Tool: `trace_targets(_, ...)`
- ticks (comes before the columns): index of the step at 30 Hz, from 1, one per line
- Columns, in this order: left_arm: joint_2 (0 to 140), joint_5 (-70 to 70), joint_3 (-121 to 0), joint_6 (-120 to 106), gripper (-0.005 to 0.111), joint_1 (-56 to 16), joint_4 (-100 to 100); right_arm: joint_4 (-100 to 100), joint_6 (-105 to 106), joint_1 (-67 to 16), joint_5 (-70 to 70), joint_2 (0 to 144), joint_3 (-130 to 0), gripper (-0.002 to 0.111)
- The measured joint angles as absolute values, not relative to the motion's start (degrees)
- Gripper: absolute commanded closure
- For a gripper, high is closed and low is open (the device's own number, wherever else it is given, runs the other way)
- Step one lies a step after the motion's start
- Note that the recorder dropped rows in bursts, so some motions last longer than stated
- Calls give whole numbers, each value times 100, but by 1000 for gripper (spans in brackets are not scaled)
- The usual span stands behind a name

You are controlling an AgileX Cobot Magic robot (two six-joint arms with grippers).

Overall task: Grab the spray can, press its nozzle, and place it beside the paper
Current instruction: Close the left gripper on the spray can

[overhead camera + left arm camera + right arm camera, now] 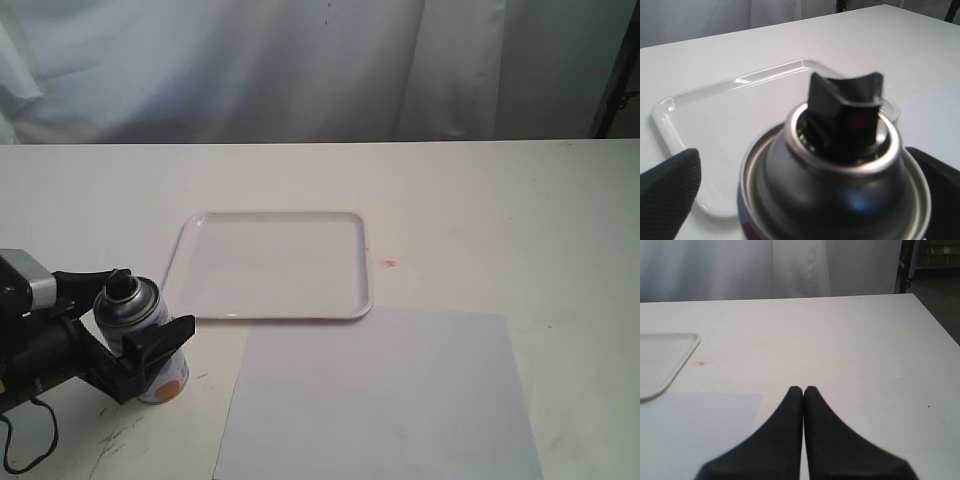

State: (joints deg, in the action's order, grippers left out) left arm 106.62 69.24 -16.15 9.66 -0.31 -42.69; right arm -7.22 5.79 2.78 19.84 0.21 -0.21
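Note:
My left gripper will take hold of the spray can's printed body point(168, 382), so that the spray can's black nozzle point(122, 286) stays free to press.
The spray can point(158, 378) stands upright on the table, left of the paper point(380, 400), its silver dome and black nozzle point(120, 286) showing. My left gripper point(148, 302) is open around the can, one black finger on each side. In the left wrist view the can's dome point(840, 200) and nozzle point(845, 110) fill the picture; a gap shows between one finger point(667, 195) and the can. My right gripper point(803, 389) is shut on nothing, hovering above the table by the paper's point(690, 430) edge, out of the exterior view.
A glossy white rimmed tray point(270, 265) lies just behind the paper and right of the can; it also shows beyond the can as the tray point(715, 125) in the left wrist view. White curtains hang behind the table.

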Motion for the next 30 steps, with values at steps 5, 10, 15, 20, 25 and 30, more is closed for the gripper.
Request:
trace_targets(5, 10662, 6924, -1615, 987, 2, -31, -4384, -722, 579, 278, 1984, 21, -21, 108)
trace_targets(10, 10662, 6877, -1615, 987, 2, -31, -4408, -722, 579, 278, 1984, 21, -21, 108)
trace_targets(15, 10745, 6862, -1617, 987, 2, -31, -4408, -722, 579, 278, 1984, 21, -21, 108)
trace_targets(20, 11122, 6862, -1617, 987, 2, -31, -4408, -722, 579, 278, 1984, 21, -21, 108)
trace_targets(25, 11378, 6886, -1617, 987, 2, -31, -4408, -722, 579, 278, 1984, 21, -21, 108)
trace_targets(30, 11401, 6896, -1627, 925, 2, -31, -4369, -722, 579, 278, 1984, 21, -21, 108)
